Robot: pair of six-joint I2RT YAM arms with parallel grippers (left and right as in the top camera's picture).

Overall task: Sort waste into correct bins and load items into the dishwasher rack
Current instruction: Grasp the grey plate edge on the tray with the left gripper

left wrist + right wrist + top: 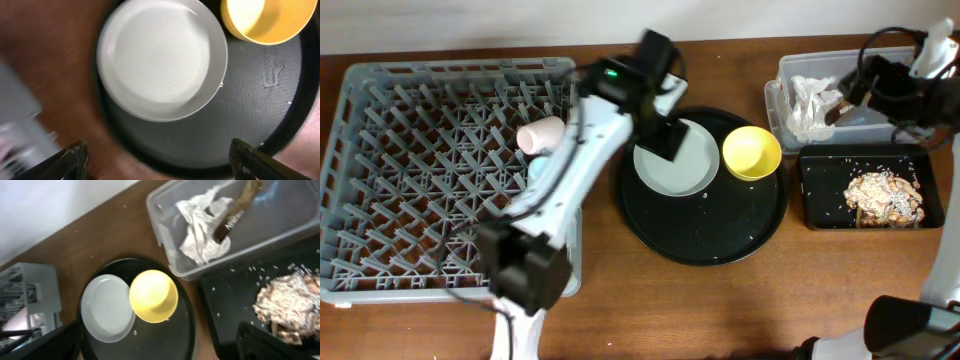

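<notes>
I should grip the rim of the pale plate (695, 168) with my left gripper next, leaving the plate's opposite edge free, to load it into the dishwasher rack.
The grey dishwasher rack (380, 150) fills the left side and holds a pink cup (542, 133) and a light blue cup (537, 166), which my left arm partly hides. The pale plate (695, 168) and the yellow bowl (751, 152) sit on a round black tray (720, 235). My left gripper (665, 135) hovers over the plate's left edge, open and empty; its wrist view shows the plate (160, 55) and the bowl (265, 20) below the spread fingers (157, 160). My right gripper (865, 88) is open and empty above the clear tub (790, 75).
The clear tub holds white tissue (200, 225) and a brown wrapper (235, 212). The shallow black tray (820, 200) in front of it holds tan food scraps (885, 195) and scattered crumbs. The rack's corner (25, 290) shows in the right wrist view.
</notes>
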